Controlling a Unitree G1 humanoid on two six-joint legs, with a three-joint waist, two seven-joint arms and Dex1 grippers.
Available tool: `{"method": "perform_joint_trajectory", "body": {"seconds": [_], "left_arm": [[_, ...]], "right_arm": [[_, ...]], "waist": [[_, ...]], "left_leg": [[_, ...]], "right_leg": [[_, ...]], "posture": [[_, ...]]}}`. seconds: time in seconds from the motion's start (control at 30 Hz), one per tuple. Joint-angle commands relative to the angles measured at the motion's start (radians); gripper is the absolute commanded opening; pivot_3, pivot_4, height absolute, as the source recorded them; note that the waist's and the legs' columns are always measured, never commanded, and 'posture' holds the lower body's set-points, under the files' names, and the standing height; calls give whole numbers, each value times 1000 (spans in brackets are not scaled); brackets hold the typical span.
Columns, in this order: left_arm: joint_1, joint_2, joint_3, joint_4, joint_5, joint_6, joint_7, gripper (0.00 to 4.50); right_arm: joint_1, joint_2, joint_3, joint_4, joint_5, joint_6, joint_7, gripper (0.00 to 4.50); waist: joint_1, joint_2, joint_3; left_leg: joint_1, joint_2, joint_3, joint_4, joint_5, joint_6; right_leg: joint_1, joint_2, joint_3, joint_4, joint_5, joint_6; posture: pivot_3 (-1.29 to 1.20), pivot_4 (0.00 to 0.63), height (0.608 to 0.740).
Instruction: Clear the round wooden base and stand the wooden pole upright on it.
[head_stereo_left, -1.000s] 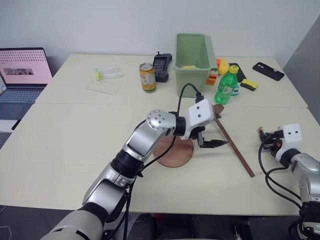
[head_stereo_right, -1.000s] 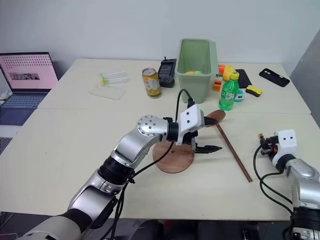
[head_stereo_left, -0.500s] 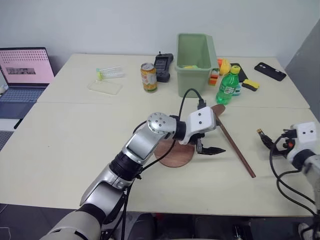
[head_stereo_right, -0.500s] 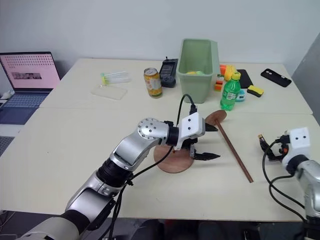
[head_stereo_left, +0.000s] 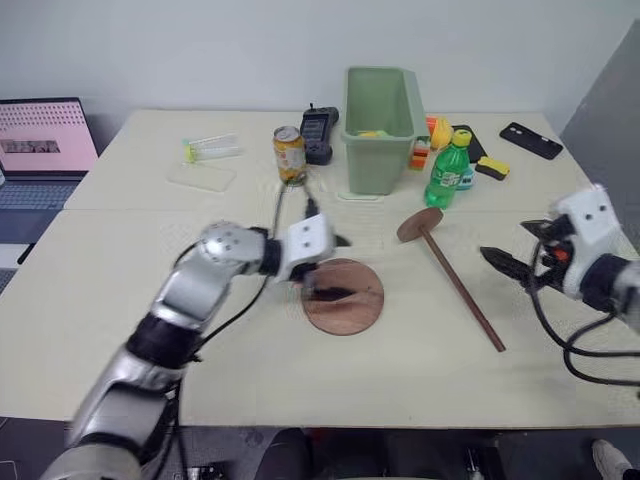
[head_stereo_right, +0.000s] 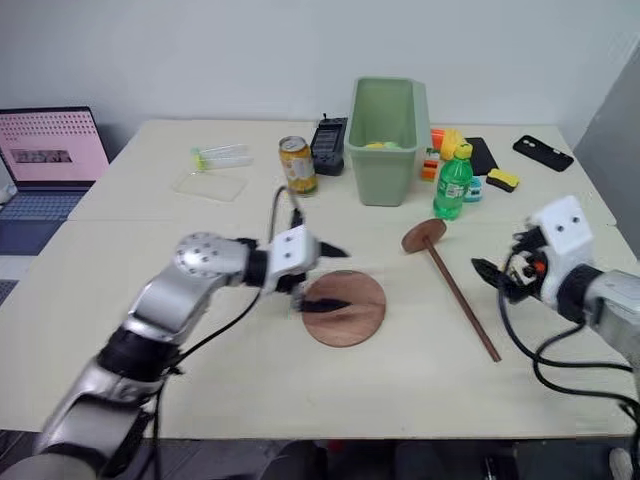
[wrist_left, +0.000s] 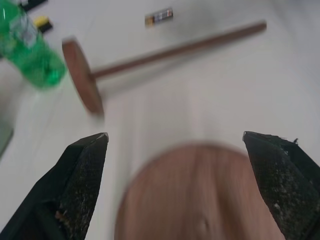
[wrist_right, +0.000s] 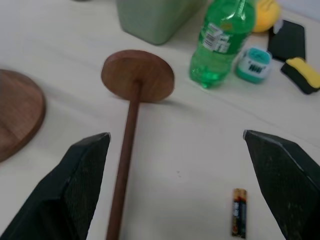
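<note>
I will next use my right gripper to grab the body of the pole near the disc (head_stereo_left: 449, 264), because the wooden pole is long and has a wide disc on its end (head_stereo_left: 419, 224).
The round wooden base (head_stereo_left: 350, 310) lies flat at mid-table, its top showing bare wood. My left gripper (head_stereo_left: 341, 268) hangs open over the base's left part, one finger low above the wood and the other higher. The wooden pole (head_stereo_left: 460, 290) lies on the table to the right of the base, its end disc (head_stereo_left: 419, 224) toward the back. In the right wrist view the pole (wrist_right: 125, 155) runs between the wide-spread fingers. My right gripper (head_stereo_left: 508, 247) is open, raised above the table right of the pole and pointing toward it. Neither gripper holds anything.
A green bin (head_stereo_left: 380, 125), a green bottle (head_stereo_left: 445, 172), a drink can (head_stereo_left: 290, 155) and a black device (head_stereo_left: 320, 133) stand behind the base. A small battery (wrist_right: 239, 212) lies right of the pole. A laptop (head_stereo_left: 40, 140) is at far left, a phone (head_stereo_left: 530, 140) at back right.
My left arm swung left, taking its gripper from the base's right side to over its left part. My right gripper opened, rose and moved in toward the pole.
</note>
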Motion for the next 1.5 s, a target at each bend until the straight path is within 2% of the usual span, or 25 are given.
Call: {"method": "perform_joint_trajectory", "body": {"seconds": [0.03,0.17,0.27,0.4,0.77,0.8,0.87,1.0,1.1,1.13,1.37,1.5], "left_arm": [[23,25,52,-52,-9,-38,3,4500],[67,17,52,-73,7,-61,38,4500],[91,2,41,-97,16,-68,57,4500],[104,-18,31,-120,32,-67,84,4500],[115,-75,10,-160,52,-48,136,4500],[115,-77,7,-161,55,-49,138,4500],[113,-86,2,-166,59,-49,143,4500],[113,-105,-2,-179,54,-41,150,4500],[113,-117,6,-191,34,-28,153,4500],[111,-120,9,-195,27,-22,151,4500],[108,-118,18,-201,17,-17,144,4500],[99,-128,38,-186,-9,-35,137,4500]], "right_arm": [[-113,42,106,4,17,152,-63,4470],[-251,118,246,143,-30,249,-117,4470],[-324,125,330,274,-76,237,-115,4470],[-404,93,422,420,-122,200,-67,4470],[-631,87,600,766,-165,197,127,4470],[-648,90,618,793,-173,192,141,4184],[-681,100,644,863,-193,185,157,3976],[-722,117,671,954,-218,167,198,3099],[-739,124,680,987,-231,166,222,2347],[-743,126,682,995,-235,165,229,1888],[-749,138,667,1000,-246,192,243,265],[-761,151,632,999,-251,216,230,212]], "waist": [[13,-1,1],[31,-1,1],[31,-1,1],[28,-1,0],[6,-1,1],[6,-1,1],[6,-1,1],[7,-1,1],[6,-1,1],[6,-1,1],[6,-1,1],[6,-1,1]], "left_leg": [[-1,0,-1,0,0,0],[-4,-3,-1,2,0,0],[-5,-4,0,2,0,0],[-8,-4,0,2,0,0],[-8,-4,0,2,0,0],[-8,-2,0,2,0,0],[-8,-2,0,2,0,0],[-8,-2,0,2,0,0],[-8,-2,0,2,0,0],[-8,-2,0,2,0,0],[-8,-2,0,2,0,0],[-8,-2,0,2,0,0]], "right_leg": [[0,0,0,0,0,0],[0,-2,-3,-2,0,0],[-2,-3,-3,-2,0,1],[-5,-3,-3,-1,0,1],[-6,-2,-3,0,0,1],[-6,-2,-3,0,0,1],[-6,-2,-3,0,0,1],[-6,-2,-3,0,0,1],[-6,-2,-3,0,0,1],[-6,-2,-3,0,0,1],[-6,-2,-3,0,0,1],[-6,-2,-3,0,0,1]], "posture": [[0,150,740],[0,150,740],[0,150,740],[0,150,740],[0,150,740],[0,150,740],[0,150,740],[0,150,740],[0,150,740],[0,150,740],[0,150,740],[0,150,740]]}}
